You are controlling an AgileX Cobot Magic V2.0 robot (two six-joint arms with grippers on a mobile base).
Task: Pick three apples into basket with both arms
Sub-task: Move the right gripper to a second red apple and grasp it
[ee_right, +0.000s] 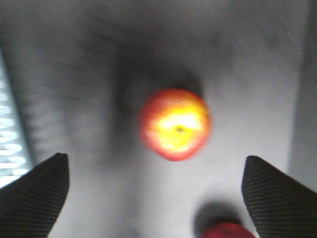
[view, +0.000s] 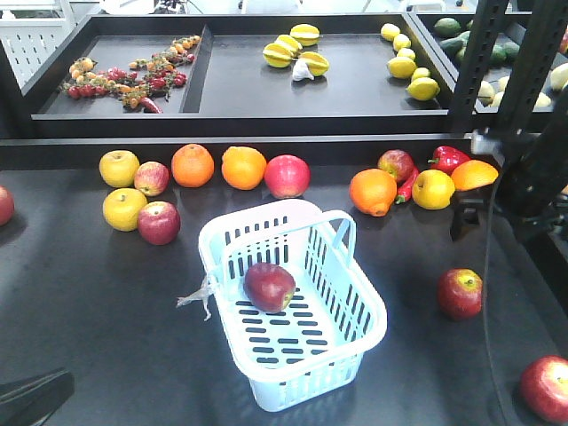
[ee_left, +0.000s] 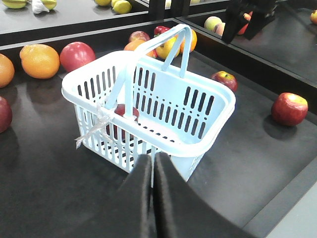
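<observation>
Another apple needs to go into the basket. I should grab the red apple by its round sides next with my right gripper.
The pale blue basket (view: 355, 306) stands in the middle of the dark table with one dark red apple (view: 269, 286) lying on its slotted floor. To its right, two more red apples (view: 460, 293) (view: 546, 387) rest on the table. My left gripper (ee_left: 152, 159) is shut on nothing, just short of the basket (ee_left: 208, 136); the apple inside (ee_left: 121, 116) shows through the slots. My right gripper (ee_right: 153, 163) is open and hovers above a blurred red-yellow apple (ee_right: 174, 124), which lies ahead of its fingertips. A second red apple (ee_right: 225, 231) sits near the right finger.
Along the back of the table lie yellow apples (view: 119, 168), oranges (view: 193, 164), more red apples (view: 287, 176) and a red pepper (view: 448, 158). A raised black shelf (view: 240, 120) holds other fruit. The right arm (view: 531, 177) and a black post (view: 479, 62) stand at the right.
</observation>
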